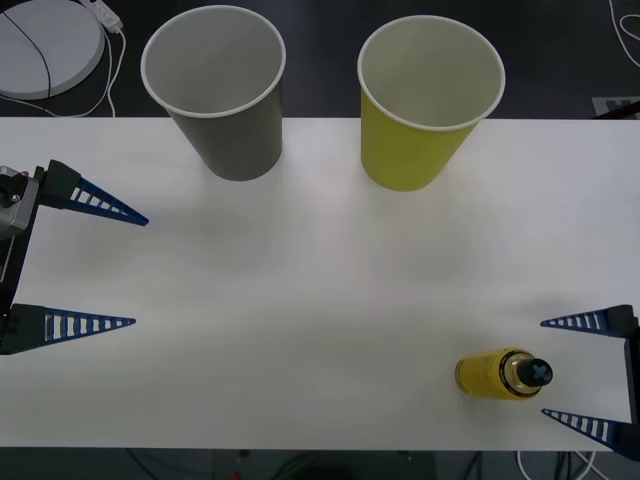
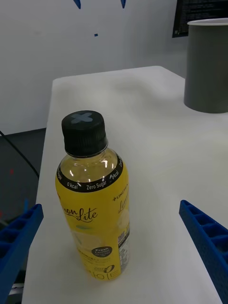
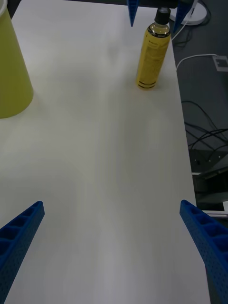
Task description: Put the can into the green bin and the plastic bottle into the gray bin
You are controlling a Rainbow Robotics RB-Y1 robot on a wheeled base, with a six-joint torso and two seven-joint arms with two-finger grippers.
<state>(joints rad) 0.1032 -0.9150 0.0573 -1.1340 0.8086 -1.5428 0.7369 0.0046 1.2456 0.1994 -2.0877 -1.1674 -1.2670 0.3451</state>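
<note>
My right gripper grabs the plastic bottle by its yellow labeled body (image 1: 486, 374) next, to put the bottle into the gray bin (image 1: 225, 90).
The plastic bottle (image 1: 497, 373) stands upright near the table's front right corner, with a yellow label and a black cap. My right gripper (image 1: 543, 367) is open above the table, its fingertips to either side of the cap end and not touching the bottle (image 2: 92, 204). The gray bin (image 1: 225, 90) stands at the back left of centre and the green bin (image 1: 430, 100) at the back right of centre, both upright. My left gripper (image 1: 140, 270) hangs open at the table's left edge, holding nothing. The can is out of view.
A white round device (image 1: 45, 45) with a cable lies behind the table at the far left. The white table (image 1: 320, 300) stretches between both grippers and in front of the bins. Cables (image 3: 204, 137) lie on the floor past the table's front edge.
</note>
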